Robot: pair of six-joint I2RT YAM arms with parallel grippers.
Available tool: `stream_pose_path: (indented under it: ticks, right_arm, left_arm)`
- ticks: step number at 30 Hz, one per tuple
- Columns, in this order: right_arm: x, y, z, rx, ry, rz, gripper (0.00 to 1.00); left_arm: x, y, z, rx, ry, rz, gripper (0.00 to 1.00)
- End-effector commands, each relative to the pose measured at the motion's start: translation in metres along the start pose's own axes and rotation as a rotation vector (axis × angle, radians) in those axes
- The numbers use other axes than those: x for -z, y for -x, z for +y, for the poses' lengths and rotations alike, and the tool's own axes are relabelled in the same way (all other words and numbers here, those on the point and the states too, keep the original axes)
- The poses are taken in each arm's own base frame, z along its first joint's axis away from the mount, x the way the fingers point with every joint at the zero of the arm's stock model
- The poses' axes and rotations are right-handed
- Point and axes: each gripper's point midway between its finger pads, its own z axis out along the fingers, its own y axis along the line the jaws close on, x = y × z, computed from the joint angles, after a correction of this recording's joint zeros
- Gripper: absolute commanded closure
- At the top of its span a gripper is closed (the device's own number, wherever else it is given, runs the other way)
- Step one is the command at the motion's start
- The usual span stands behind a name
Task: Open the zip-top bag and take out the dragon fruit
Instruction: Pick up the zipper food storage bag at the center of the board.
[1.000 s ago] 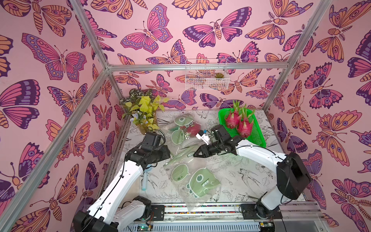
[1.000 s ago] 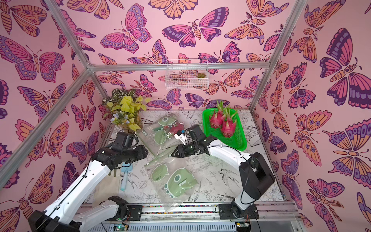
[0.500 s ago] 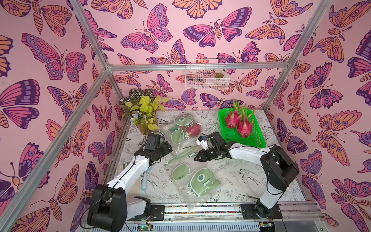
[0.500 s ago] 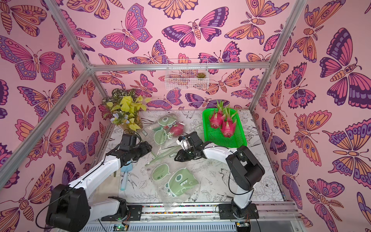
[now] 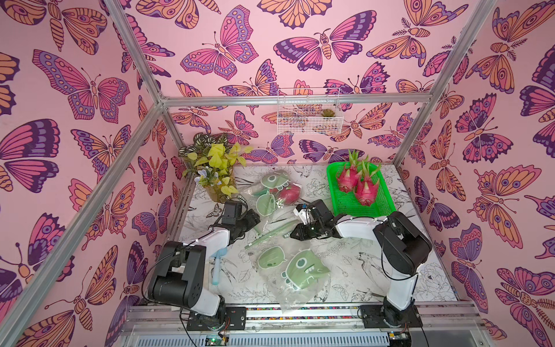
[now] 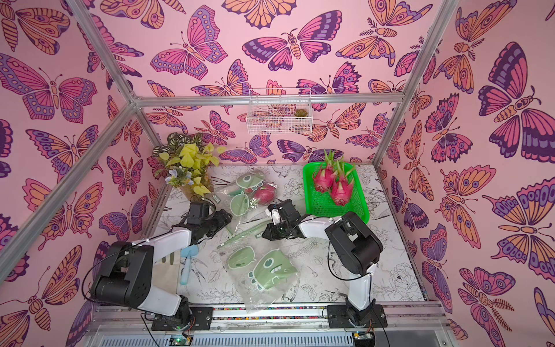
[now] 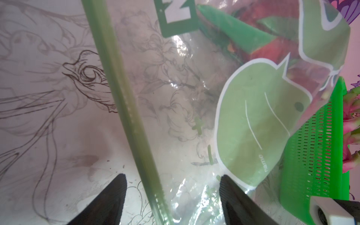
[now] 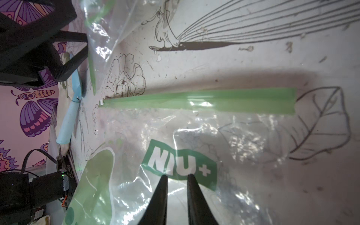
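Observation:
The robot's left gripper will next grab the zip-top bag by its green zip strip near one end of that strip, so the fruit [image 6: 265, 193] hangs below and the bag can open.
A clear zip-top bag [image 5: 270, 192] with green cartoon prints lies at the back, a red dragon fruit [image 5: 289, 193] inside it. My left gripper [image 7: 172, 179] is open, and the bag's green zip strip [image 7: 120, 97] runs between its fingers. A second printed bag [image 5: 300, 270] lies flat nearer the front. My right gripper [image 8: 177, 177] hovers low over this bag's film by the NIU+ label [image 8: 181, 167]. Its jaws stand a narrow gap apart, and I cannot tell whether they pinch the plastic. That bag's zip strip [image 8: 194, 101] lies beyond the tips. Two more dragon fruits [image 5: 357, 184] sit at the back right.
A green perforated tray [image 5: 375, 207] at the back right holds the two loose fruits. A yellow-green potted plant [image 5: 214, 168] stands in the back left corner. A pale blue tool [image 5: 217, 264] lies by the left arm. A white wire basket [image 5: 309, 118] hangs on the back wall.
Both arms have folded down low over the table. The left jaws have spread wider around the zip strip. The right jaws have drawn closer together over the front bag.

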Motion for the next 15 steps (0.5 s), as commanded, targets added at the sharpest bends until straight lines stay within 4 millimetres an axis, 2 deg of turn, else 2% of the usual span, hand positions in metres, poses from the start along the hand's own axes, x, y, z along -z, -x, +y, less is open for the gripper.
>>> stream_pose_path:
  ticks: [1, 5, 10, 15]
  right_arm:
    - [-0.009, 0.004, -0.012, -0.033, -0.039, -0.045, 0.81]
    - [-0.011, 0.01, -0.023, -0.06, -0.073, -0.104, 0.84]
    - [-0.009, 0.021, -0.033, -0.087, -0.106, -0.185, 0.88]
    - [-0.005, 0.033, -0.043, -0.111, -0.131, -0.254, 0.98]
  left_arm:
    - [-0.009, 0.002, -0.005, 0.017, -0.06, -0.016, 0.26]
    - [-0.015, 0.006, -0.009, 0.019, -0.087, -0.029, 0.33]
    - [-0.014, 0.013, -0.017, -0.002, -0.123, -0.061, 0.64]
    - [-0.002, 0.025, -0.038, -0.061, -0.179, -0.092, 0.94]
